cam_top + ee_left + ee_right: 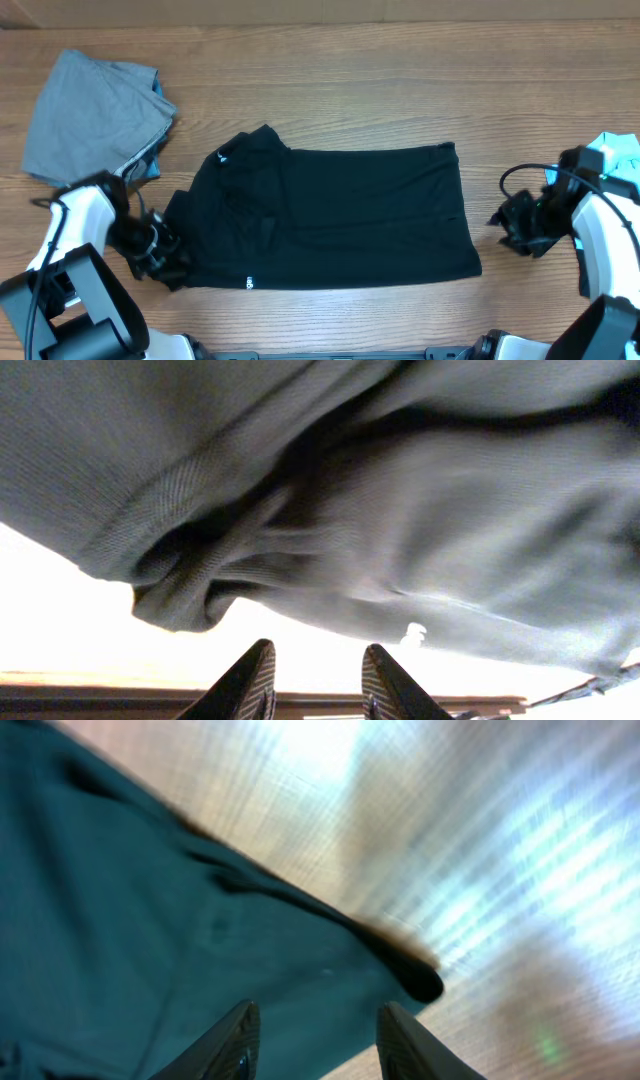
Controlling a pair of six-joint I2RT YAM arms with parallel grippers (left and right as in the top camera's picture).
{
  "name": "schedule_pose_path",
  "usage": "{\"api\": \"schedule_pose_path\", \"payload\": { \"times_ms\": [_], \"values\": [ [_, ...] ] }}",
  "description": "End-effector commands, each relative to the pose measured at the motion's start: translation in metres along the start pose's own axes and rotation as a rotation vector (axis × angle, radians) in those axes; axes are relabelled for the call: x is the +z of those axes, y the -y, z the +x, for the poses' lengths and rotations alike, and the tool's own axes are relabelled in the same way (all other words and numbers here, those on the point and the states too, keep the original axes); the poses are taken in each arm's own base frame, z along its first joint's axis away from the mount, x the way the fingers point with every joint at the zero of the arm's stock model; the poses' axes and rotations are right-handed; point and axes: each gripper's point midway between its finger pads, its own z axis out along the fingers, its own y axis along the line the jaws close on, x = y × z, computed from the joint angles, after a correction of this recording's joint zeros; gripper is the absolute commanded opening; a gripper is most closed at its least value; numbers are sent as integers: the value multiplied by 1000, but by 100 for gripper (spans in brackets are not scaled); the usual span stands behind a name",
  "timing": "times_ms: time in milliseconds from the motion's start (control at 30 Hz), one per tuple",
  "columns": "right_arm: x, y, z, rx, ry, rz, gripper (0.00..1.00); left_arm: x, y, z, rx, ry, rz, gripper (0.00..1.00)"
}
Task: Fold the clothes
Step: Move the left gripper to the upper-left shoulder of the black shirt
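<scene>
I need to pinch the black shirt [340, 215] next with my left gripper, by its far edge at its bunched-sleeve end, to fold it toward the shirt's front edge.
The clothes in the middle of the table are a black shirt [340, 215], lying flat and folded into a wide rectangle, with a small white mark at its front edge. My left gripper [170, 262] sits at the shirt's left end, by its bunched sleeve. In the left wrist view its fingers [250, 680] stand apart with nothing between them, and the rumpled cloth [400, 510] lies just beyond. My right gripper [505, 222] hovers off the shirt's right edge. It [318, 1040] is open and empty over the shirt's corner [420, 980].
A grey garment [95, 120] lies folded at the far left, with a light-blue one peeking out under it [158, 92]. Another light-blue cloth [620, 155] sits at the right edge behind the right arm. Bare wooden table [400, 90] surrounds the shirt.
</scene>
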Motion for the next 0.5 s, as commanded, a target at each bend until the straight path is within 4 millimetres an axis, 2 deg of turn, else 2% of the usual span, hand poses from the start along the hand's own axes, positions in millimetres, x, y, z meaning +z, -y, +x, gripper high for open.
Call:
{"api": "schedule_pose_path", "payload": {
  "times_ms": [0,100,200,300,367,467],
  "values": [
    [-28,-27,-16,-180,88,-90,42,-55,35,-22,199,184,77,33],
    [-38,-43,-23,-234,123,-151,46,-93,88,-28,438,304,187,41],
    [-40,-49,-30,-240,153,-177,48,-112,133,-33,653,409,171,46],
    [-41,-51,-31,-241,156,-187,49,-104,167,-36,851,459,75,49],
    [-40,-50,-29,-239,149,-182,49,-88,186,-41,961,469,-5,58],
    [-39,-48,-27,-238,138,-176,50,-60,214,-55,1096,475,-86,66]
  ]
}}
